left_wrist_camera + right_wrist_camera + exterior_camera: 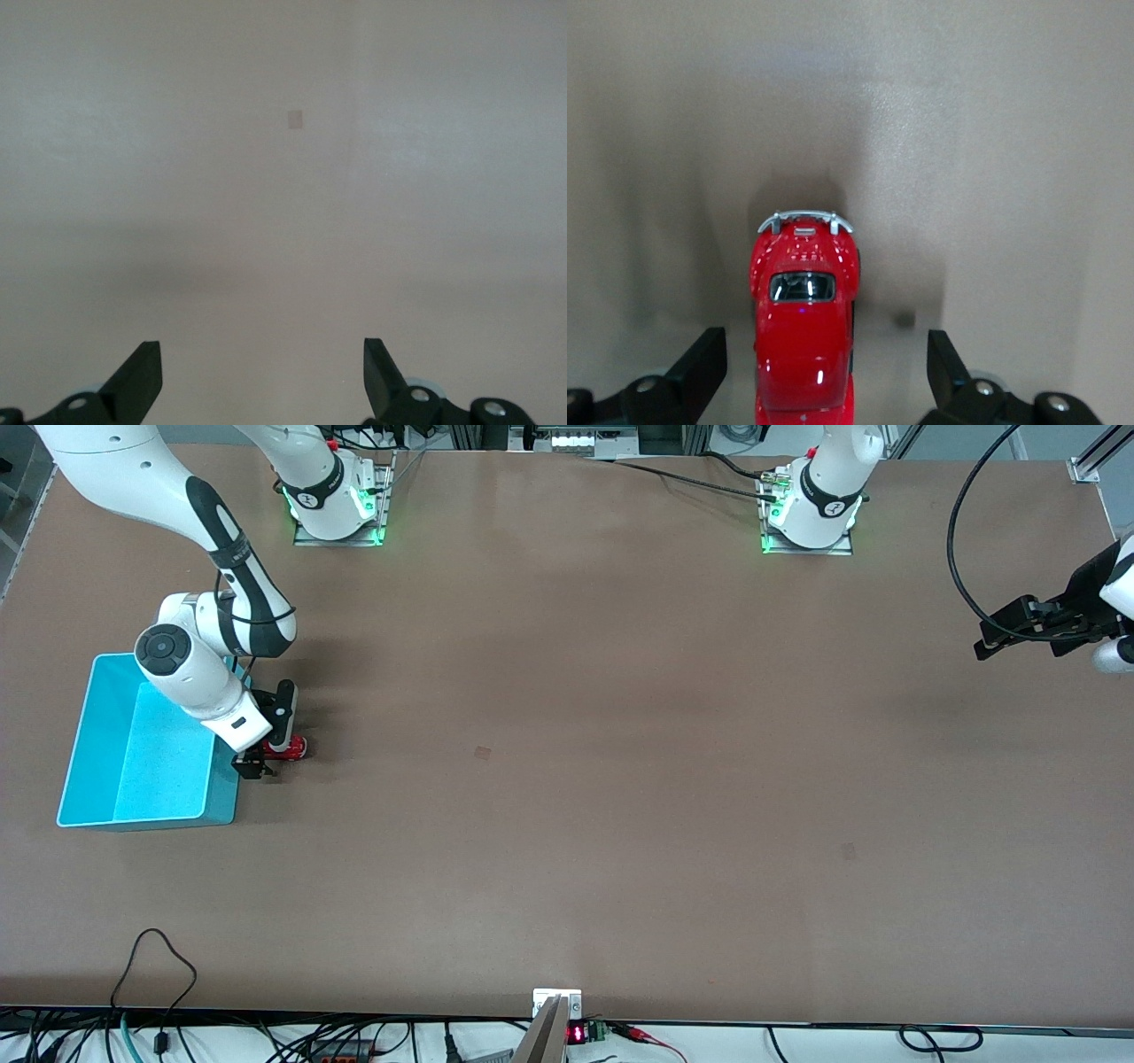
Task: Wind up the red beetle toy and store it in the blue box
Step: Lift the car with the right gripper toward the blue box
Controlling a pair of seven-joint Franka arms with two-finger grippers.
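My right gripper should close now. My fingers reach down on either side of the red beetle toy [291,747], so they would hold it.
The red beetle toy [291,747] stands on the brown table, beside the blue box [89,717] on the side toward the left arm's end. My right gripper [270,755] is down at the toy, open, one finger on each side of it with a gap on both sides. In the right wrist view the red beetle toy [802,328] lies lengthwise between the fingers of the right gripper [827,367], its silvery bumper pointing away. My left gripper [985,643] waits open over the table's edge at the left arm's end. The left gripper [261,372] holds nothing.
The blue box has nothing in it that I can see, and the right arm's wrist [190,669] hangs over its corner. A small dark mark [482,753] sits mid-table. Cables [155,974] run along the edge nearest the front camera.
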